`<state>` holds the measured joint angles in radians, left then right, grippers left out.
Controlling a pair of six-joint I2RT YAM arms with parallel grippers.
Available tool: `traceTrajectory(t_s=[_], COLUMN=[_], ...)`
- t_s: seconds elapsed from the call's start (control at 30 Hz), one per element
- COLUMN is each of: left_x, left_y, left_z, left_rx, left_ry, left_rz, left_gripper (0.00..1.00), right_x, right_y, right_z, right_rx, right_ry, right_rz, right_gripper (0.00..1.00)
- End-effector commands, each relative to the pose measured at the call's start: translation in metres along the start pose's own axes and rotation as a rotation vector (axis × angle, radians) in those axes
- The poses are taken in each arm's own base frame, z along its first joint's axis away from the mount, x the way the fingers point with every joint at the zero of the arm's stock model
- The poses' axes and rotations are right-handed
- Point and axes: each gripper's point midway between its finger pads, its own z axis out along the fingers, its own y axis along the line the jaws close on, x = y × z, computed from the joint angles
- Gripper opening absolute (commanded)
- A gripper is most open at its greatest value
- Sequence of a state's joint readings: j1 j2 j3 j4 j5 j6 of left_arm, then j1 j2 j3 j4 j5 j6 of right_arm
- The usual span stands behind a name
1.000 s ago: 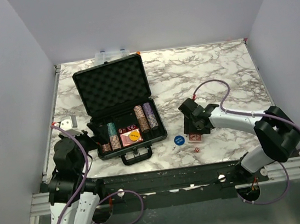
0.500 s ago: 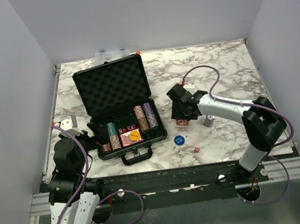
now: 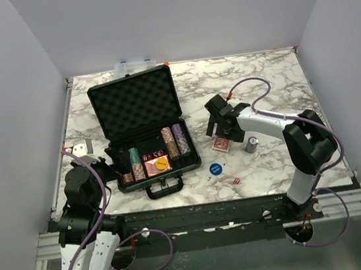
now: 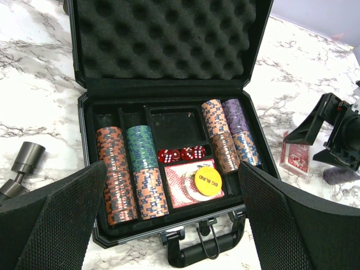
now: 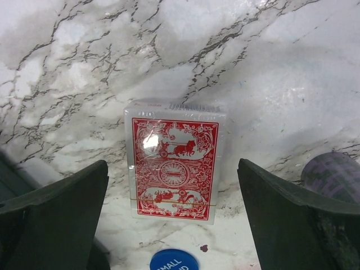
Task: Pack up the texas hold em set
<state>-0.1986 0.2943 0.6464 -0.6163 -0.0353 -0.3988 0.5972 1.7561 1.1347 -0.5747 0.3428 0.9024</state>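
Note:
The loose red-backed deck [image 5: 175, 166] should next be grabbed by its long side edges with my right gripper, to lie flat in the case's empty slot, back facing me.
The black briefcase [image 3: 138, 107] stands open, foam lid up, handle [image 3: 165, 188] toward me. In the left wrist view its tray [image 4: 169, 125] holds chip stacks [image 4: 117, 180], red dice [image 4: 181, 154] and a red-backed deck [image 4: 175, 194] with a yellow button [image 4: 208, 181] on it. My left gripper [image 3: 107, 159] [image 4: 171, 169] is open and empty at the case's front left. My right gripper [image 3: 220, 128] [image 5: 173, 166] is open above a second red-backed deck [image 3: 220, 145] [image 5: 174, 169] lying flat on the table, not gripped. The blue button [image 3: 215, 168] [image 5: 174, 261] and tiny red dice [image 3: 236, 181] lie nearer the front.
A purple chip stack [image 3: 252, 144] [image 5: 334, 177] stands right of the loose deck. A small white piece [image 3: 211, 178] lies by the blue button. A grey tool [image 3: 82, 148] [image 4: 25, 160] lies left of the case. A clear organizer box [image 3: 133, 66] sits behind the lid.
My right gripper has moved left and away from the front edge. The loose deck now lies farther back, closer to the case. The purple chip stack has come into view. The left arm has not moved.

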Motion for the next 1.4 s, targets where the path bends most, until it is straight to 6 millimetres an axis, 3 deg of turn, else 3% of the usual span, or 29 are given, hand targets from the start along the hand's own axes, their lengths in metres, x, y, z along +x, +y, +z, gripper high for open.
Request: traceTrajectory(t_s=[0.0,0.23,0.47,1.13,1.37], left_x=[0.004,0.005,0.004,0.004,0.004], left_y=[0.002,0.003,0.002,0.002,0.002], left_z=[0.003,0.004,0.003,0.002,0.002], left_rx=[-0.007,-0.009,-0.008,-0.004,-0.005], left_ry=[0.013,0.019,0.014,0.009,0.011], left_rz=[0.013,0.014,0.014,0.014,0.014], left_gripper=[0.99,0.99,0.99,0.99,0.99], right_x=[-0.006,-0.010,-0.002,0.013,0.019], right_y=[0.010,0.004,-0.004,-0.006,-0.002], right_z=[-0.006,-0.015,-0.010,0.015,0.018], right_rx=[-0.023,-0.005,0.019,0.045,0.009], right_ry=[0.007,0.002,0.016,0.058,0.090], right_rz=[0.003,-0.023,-0.038,-0.105,-0.180], right_gripper=[1.00,1.00,0.99,0.76,0.61])
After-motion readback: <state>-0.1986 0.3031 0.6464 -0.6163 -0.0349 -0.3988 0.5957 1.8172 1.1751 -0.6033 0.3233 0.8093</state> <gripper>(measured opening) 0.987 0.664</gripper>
